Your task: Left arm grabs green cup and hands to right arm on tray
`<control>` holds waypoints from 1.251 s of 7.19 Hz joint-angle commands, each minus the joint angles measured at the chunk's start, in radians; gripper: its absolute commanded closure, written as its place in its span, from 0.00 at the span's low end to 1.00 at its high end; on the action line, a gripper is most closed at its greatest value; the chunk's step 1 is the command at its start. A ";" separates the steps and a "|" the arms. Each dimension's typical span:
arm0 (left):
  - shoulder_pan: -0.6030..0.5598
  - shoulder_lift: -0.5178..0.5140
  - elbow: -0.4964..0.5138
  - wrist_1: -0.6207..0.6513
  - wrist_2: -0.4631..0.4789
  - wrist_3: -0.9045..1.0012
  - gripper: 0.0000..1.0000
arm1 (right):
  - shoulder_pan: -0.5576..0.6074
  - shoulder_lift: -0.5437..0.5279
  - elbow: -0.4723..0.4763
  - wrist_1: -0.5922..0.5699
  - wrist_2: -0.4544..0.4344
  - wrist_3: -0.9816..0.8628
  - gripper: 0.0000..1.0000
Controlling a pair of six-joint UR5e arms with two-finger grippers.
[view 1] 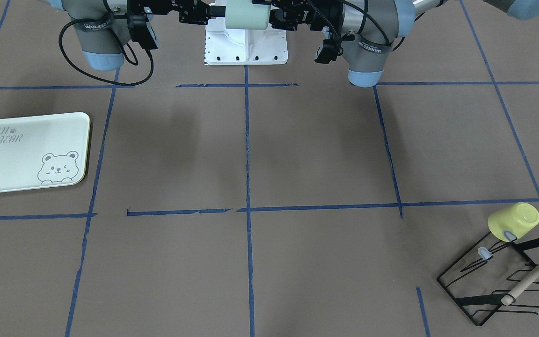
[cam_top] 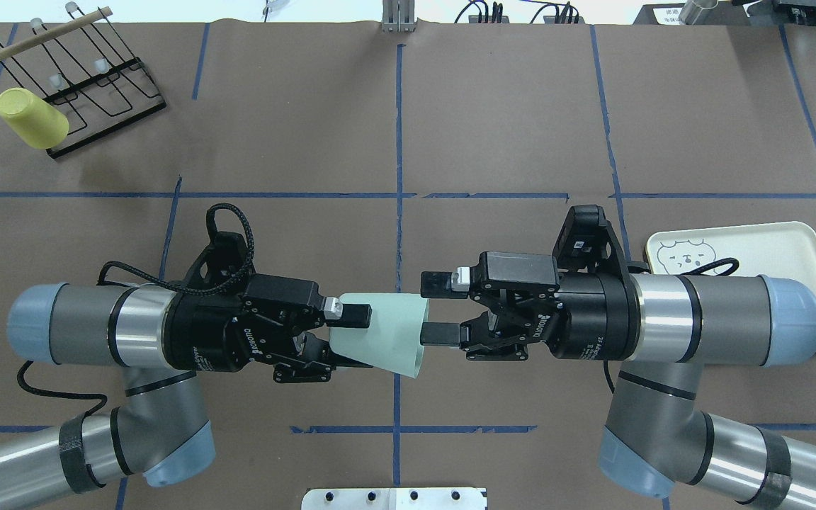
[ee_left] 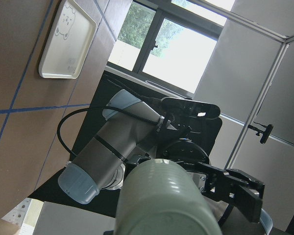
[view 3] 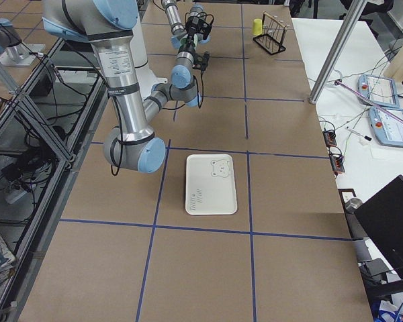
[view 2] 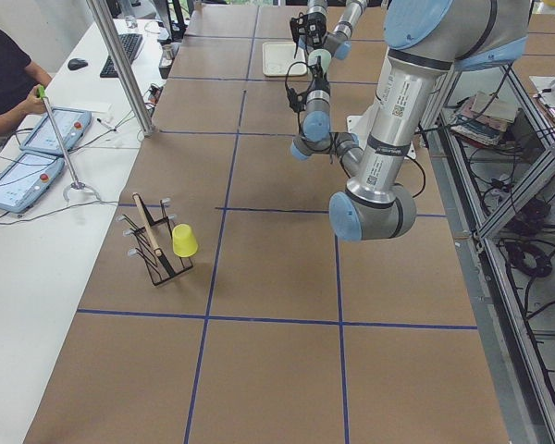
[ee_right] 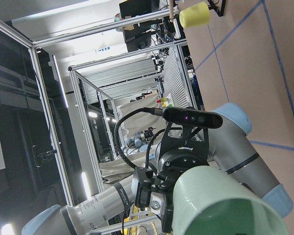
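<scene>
I need to grab the green cup by its rim with my right gripper next, because my left gripper's fingers already cover the cup's narrow end.
The green cup lies on its side in the air over the table's near middle, wide mouth toward the right arm. My left gripper is shut on the cup's narrow end. My right gripper is open, with its fingertips at the cup's rim: one finger is at the mouth and the other is beside the rim's far edge. From the front the cup sits between both grippers. It fills the bottom of the left wrist view and the right wrist view. The tray lies on the table under the right forearm, with nothing on it.
A yellow-green cup hangs upside down on a black wire rack with a wooden bar at the far left corner. A white mounting plate sits at the robot's base. Blue tape lines grid the brown table.
</scene>
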 commanded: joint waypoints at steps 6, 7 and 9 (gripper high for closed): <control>0.001 0.003 -0.004 0.003 0.037 0.000 0.00 | -0.031 0.006 -0.027 -0.011 -0.015 -0.030 1.00; 0.001 0.006 -0.004 0.005 0.063 0.001 0.00 | -0.031 0.007 -0.027 -0.011 -0.015 -0.028 1.00; 0.001 0.016 -0.007 0.003 0.073 0.006 0.00 | -0.029 0.006 -0.024 -0.007 -0.017 -0.027 1.00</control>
